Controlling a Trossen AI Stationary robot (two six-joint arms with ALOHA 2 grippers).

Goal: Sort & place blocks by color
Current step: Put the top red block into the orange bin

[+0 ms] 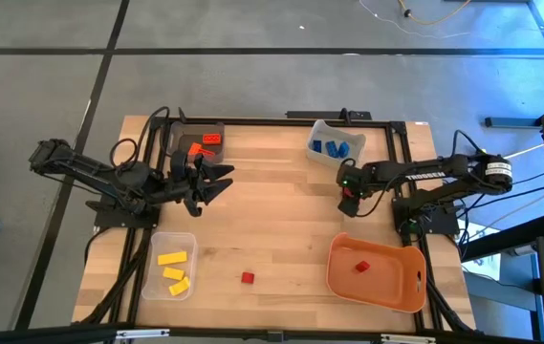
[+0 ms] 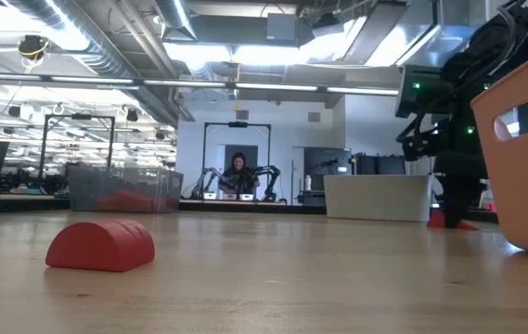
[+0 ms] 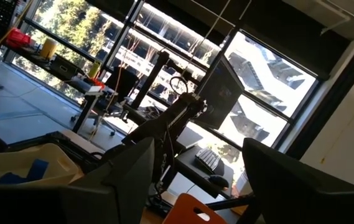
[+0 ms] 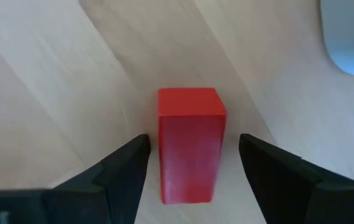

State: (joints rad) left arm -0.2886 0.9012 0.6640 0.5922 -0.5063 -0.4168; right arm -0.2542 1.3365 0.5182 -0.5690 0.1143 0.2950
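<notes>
I should close my right gripper on the red block (image 4: 191, 146) now, because my fingers are level with the block's sides and would catch it.
My right gripper (image 1: 349, 203) points down at the table right of centre, open. Its two fingers stand on either side of a red block (image 4: 189, 143) that lies flat on the wood, and small gaps show on both sides. The same block shows under the gripper in the low view (image 2: 449, 221). Another red block (image 1: 247, 277), with a rounded top (image 2: 101, 246), lies on the table near the front. My left gripper (image 1: 222, 182) hovers open and empty beside the grey bin (image 1: 200, 143), with its fingers (image 3: 127, 168) level toward the table's right.
The grey bin at the back left holds orange and red blocks. A clear bin (image 1: 171, 266) at the front left holds yellow blocks. A white bin (image 1: 334, 145) at the back holds blue blocks. An orange tray (image 1: 377, 272) at the front right holds a red block. Bare wood lies in the middle.
</notes>
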